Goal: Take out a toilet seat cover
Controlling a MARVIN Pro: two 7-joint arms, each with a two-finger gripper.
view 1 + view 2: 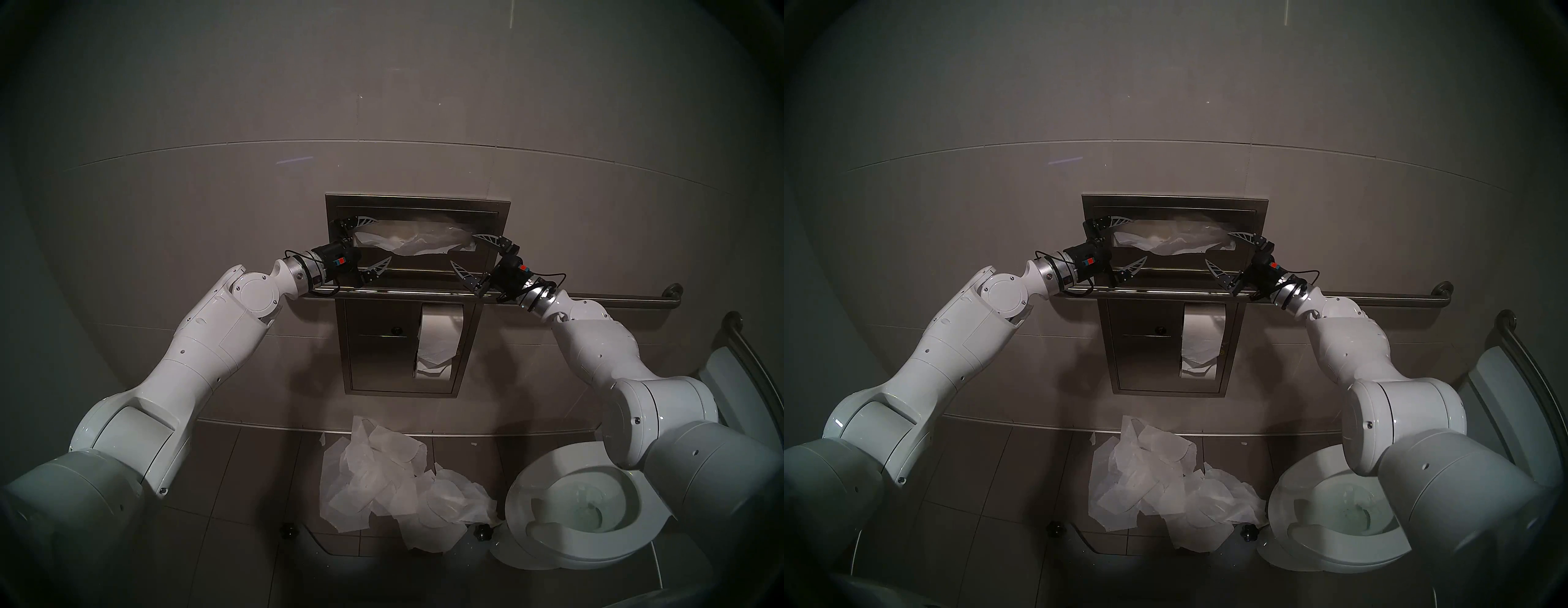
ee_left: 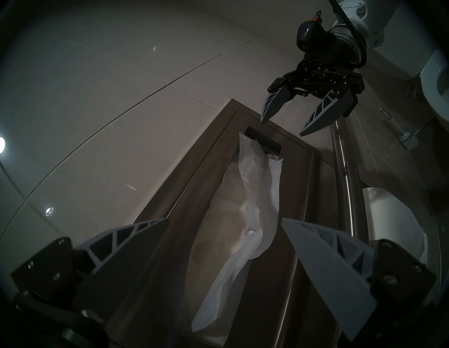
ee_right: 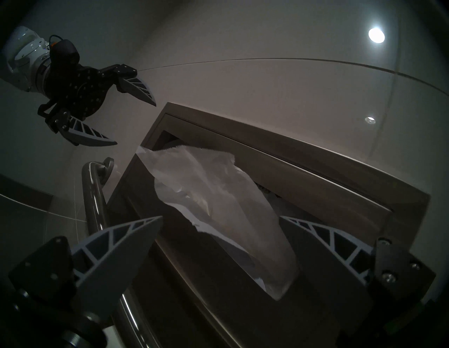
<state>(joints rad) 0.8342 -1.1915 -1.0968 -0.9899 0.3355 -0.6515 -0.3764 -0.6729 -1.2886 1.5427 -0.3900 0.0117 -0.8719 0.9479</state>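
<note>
My right gripper will next pinch the thin sheet by its loose end [image 1: 468, 243], because the sheet hangs loose out of the slot of the steel dispenser.
The toilet seat cover [image 1: 413, 243] is a thin, creased white sheet hanging partly out of the slot of the steel wall dispenser [image 1: 411, 201]. My left gripper [image 1: 385, 238] is open at the sheet's left end, one finger above it and one below. My right gripper [image 1: 462, 249] is open at the sheet's right end in the same way. Neither holds the sheet. In the left wrist view the cover [image 2: 252, 194] runs between my open fingers [image 2: 328, 267]. In the right wrist view the cover [image 3: 213, 194] lies between the open fingers [image 3: 116, 255].
A steel grab bar [image 1: 594, 297] runs along the wall just below both wrists. A toilet paper roll [image 1: 439, 335] sits in the lower dispenser panel. A heap of wrinkled white sheets [image 1: 382, 475] lies on the tiled floor. The toilet [image 1: 572, 501] stands at the lower right.
</note>
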